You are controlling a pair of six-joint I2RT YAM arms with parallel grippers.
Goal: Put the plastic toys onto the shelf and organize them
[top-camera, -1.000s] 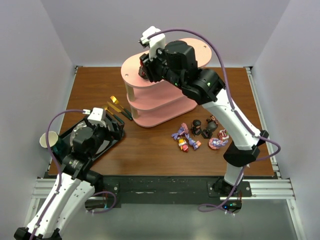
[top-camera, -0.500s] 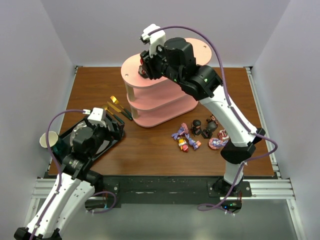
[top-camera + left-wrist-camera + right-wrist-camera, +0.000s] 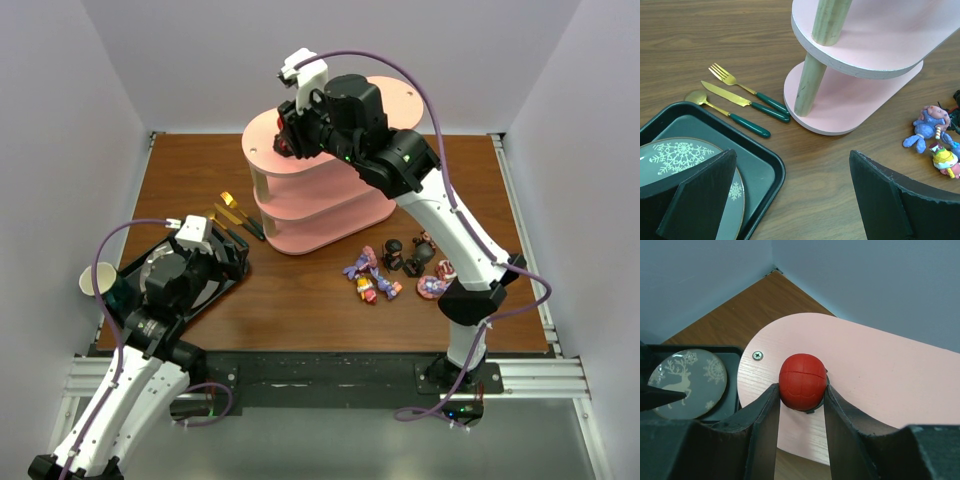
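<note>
The red big-headed toy's dark base is at the flat top board, inside the board's edges, and the toy would stand, so my right gripper opens next.
The pale pink three-tier shelf (image 3: 330, 205) stands at the table's back middle. My right gripper (image 3: 802, 395) is shut on a red big-headed toy (image 3: 802, 381) and holds it over the left end of the shelf's top board (image 3: 880, 370); in the top view it is at the top board's left end (image 3: 290, 140). The other plastic toys (image 3: 400, 270) lie in a loose group on the table right of the shelf's foot; a few show in the left wrist view (image 3: 935, 140), some cut off by the edge. My left gripper (image 3: 790, 195) is open and empty, low over the tray's right edge.
A black tray (image 3: 762, 167) with a snowflake plate (image 3: 685, 160) sits at the front left. Gold and dark green cutlery (image 3: 740, 100) lies between tray and shelf. A paper cup (image 3: 97, 281) stands at the table's left edge.
My right gripper with the red toy has moved a little left and back over the top board's left end. The left arm has not moved.
</note>
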